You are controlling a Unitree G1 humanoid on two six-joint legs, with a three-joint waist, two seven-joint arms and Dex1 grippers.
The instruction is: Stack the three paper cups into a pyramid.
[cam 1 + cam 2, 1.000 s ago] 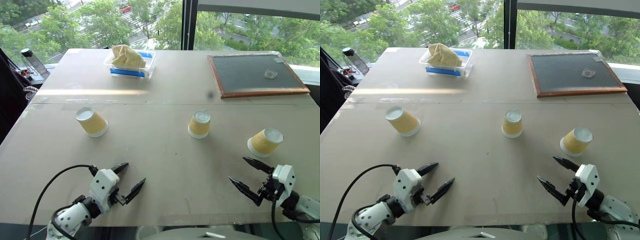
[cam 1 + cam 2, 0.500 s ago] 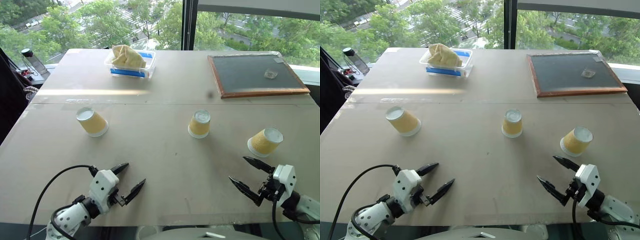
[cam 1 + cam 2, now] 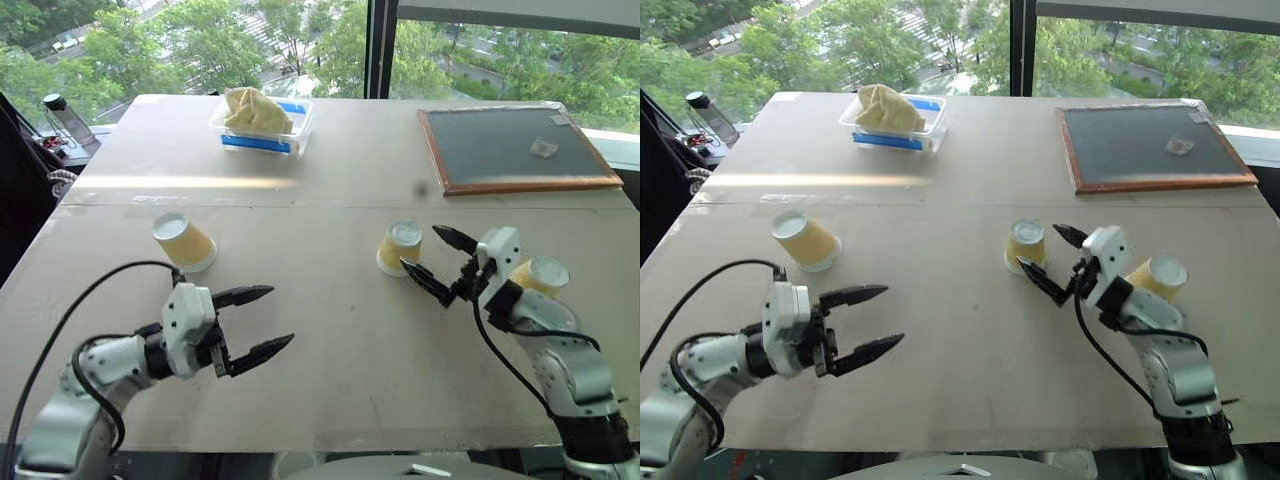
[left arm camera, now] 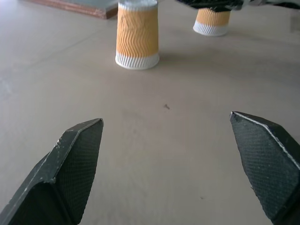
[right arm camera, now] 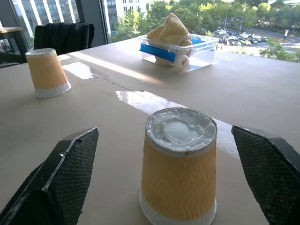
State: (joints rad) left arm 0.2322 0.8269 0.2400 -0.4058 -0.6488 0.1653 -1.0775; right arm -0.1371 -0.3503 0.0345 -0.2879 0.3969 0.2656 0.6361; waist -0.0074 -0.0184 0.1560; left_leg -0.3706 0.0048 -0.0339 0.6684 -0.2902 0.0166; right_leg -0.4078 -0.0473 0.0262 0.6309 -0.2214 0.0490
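My right gripper grabs the middle cup by its tan sides next, to start the base of the pyramid.
Three yellow-tan paper cups stand upside down and apart on the table: the left cup (image 3: 183,241), the middle cup (image 3: 400,247) and the right cup (image 3: 543,275), which my right hand partly hides. My right gripper (image 3: 419,247) is open, just right of the middle cup; in the right wrist view that cup (image 5: 179,164) stands between the two fingers without touching them. My left gripper (image 3: 280,316) is open and empty above bare table, nearer than the left cup. It points toward the middle cup (image 4: 137,35).
A clear container with a blue label (image 3: 260,122) holds something crumpled and tan at the far left. A wood-framed blackboard (image 3: 510,148) lies at the far right. A bottle (image 3: 62,120) stands beyond the table's left edge.
Both arms have risen from the near table edge. My right gripper has swung forward and left to the middle cup. My left gripper has lifted and moved a little forward. Both stayed open.
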